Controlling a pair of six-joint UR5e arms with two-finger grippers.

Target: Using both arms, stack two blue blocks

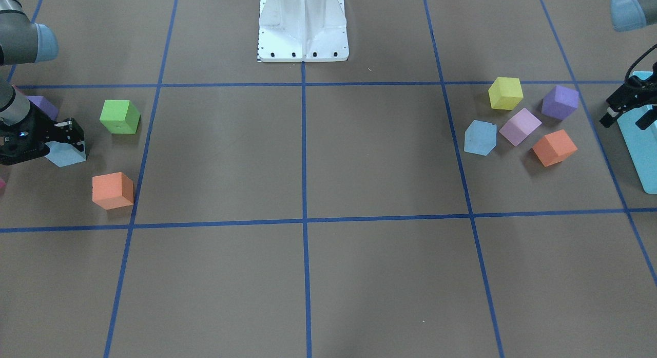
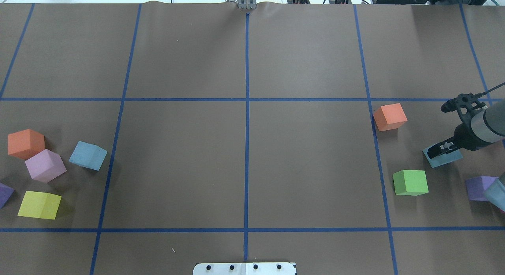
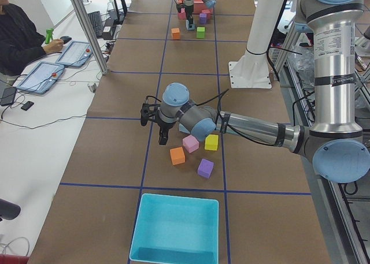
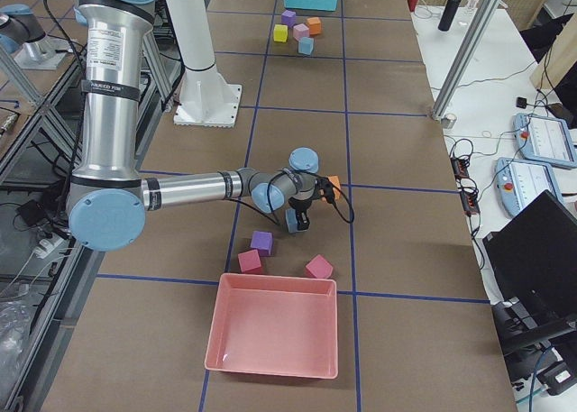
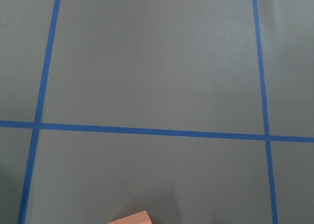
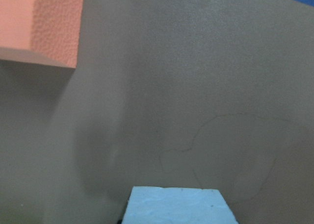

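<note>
My left gripper should next grab the loose blue block by its opposite sides to stack it on the other blue block.
One pale blue block lies free on my left side among other cubes; it also shows in the front view. The second blue block is on my right side, between the fingers of my right gripper, which is shut on it at or just above the table. That block fills the bottom of the right wrist view and shows from overhead. My left gripper hangs open and empty high above the left cubes, near the orange one.
Around the free blue block lie pink, orange, yellow and purple cubes. Near the right gripper sit green, orange and purple cubes. A pink tray stands at the right end.
</note>
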